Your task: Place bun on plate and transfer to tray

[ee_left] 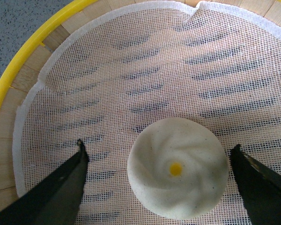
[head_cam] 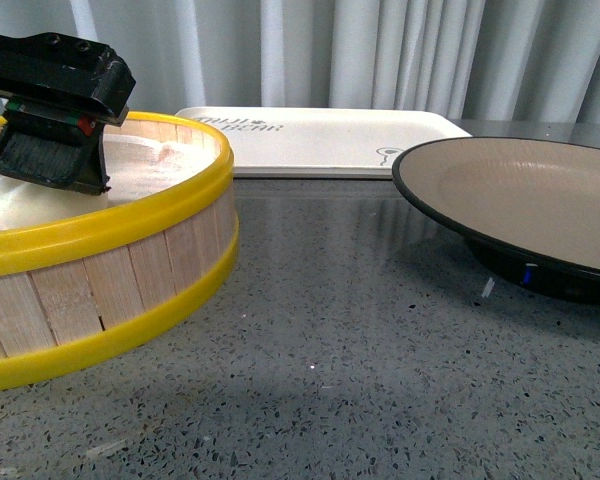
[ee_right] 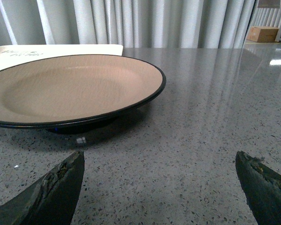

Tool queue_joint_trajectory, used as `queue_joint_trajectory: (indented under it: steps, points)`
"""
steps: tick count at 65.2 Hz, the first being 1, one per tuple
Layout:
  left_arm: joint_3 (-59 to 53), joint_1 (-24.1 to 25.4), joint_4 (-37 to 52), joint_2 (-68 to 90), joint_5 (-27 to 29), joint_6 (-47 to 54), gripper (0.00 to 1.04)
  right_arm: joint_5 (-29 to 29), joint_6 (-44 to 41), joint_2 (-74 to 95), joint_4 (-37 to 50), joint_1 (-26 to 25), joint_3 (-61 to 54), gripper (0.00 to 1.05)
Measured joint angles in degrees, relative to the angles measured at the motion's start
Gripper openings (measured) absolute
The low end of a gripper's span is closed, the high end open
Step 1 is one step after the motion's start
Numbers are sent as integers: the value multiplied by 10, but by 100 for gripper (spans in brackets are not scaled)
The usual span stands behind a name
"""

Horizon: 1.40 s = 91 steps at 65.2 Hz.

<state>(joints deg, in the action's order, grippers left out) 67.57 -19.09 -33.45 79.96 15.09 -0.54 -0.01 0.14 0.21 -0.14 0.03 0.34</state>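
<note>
The white bun has to go on the plate (head_cam: 540,200), so the robot's left gripper will next pinch the bun by its top.
The white bun (ee_left: 178,167), with a swirled top and a small yellow dot, lies on white mesh inside the yellow-rimmed steamer basket (ee_left: 18,61). My left gripper (ee_left: 158,152) is open above the basket, one finger on each side of the bun and apart from it. In the front view the left arm (head_cam: 55,110) hangs over the basket (head_cam: 130,225) and the bun is partly hidden. The tan plate with black rim (head_cam: 520,195) stands at the right and also shows in the right wrist view (ee_right: 70,89). The white tray (head_cam: 320,140) lies behind. My right gripper (ee_right: 159,157) is open and empty over the counter near the plate.
The grey speckled counter (head_cam: 330,350) lies between basket and plate. Grey curtains hang behind the tray. A cardboard box (ee_right: 264,33) stands far off beyond the counter in the right wrist view.
</note>
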Motion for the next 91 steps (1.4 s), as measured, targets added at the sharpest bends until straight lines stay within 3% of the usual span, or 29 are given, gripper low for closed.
queue_joint_trajectory:
  steps: [28,47,61,74,91]
  points:
    - [-1,-1,-4,0,-12,-12,4,0,0,0,0,0,0,96]
    - [22,-2,-23,-1,-23,-15,4,0,0,0,0,0,0,96]
    - [104,-19,-54,-2,-19,-12,4,0,0,0,0,0,0,96]
    - [255,-68,-83,42,2,-1,4,0,0,0,0,0,0,96]
    - [448,-191,-89,174,14,25,4,0,0,0,0,0,0,96]
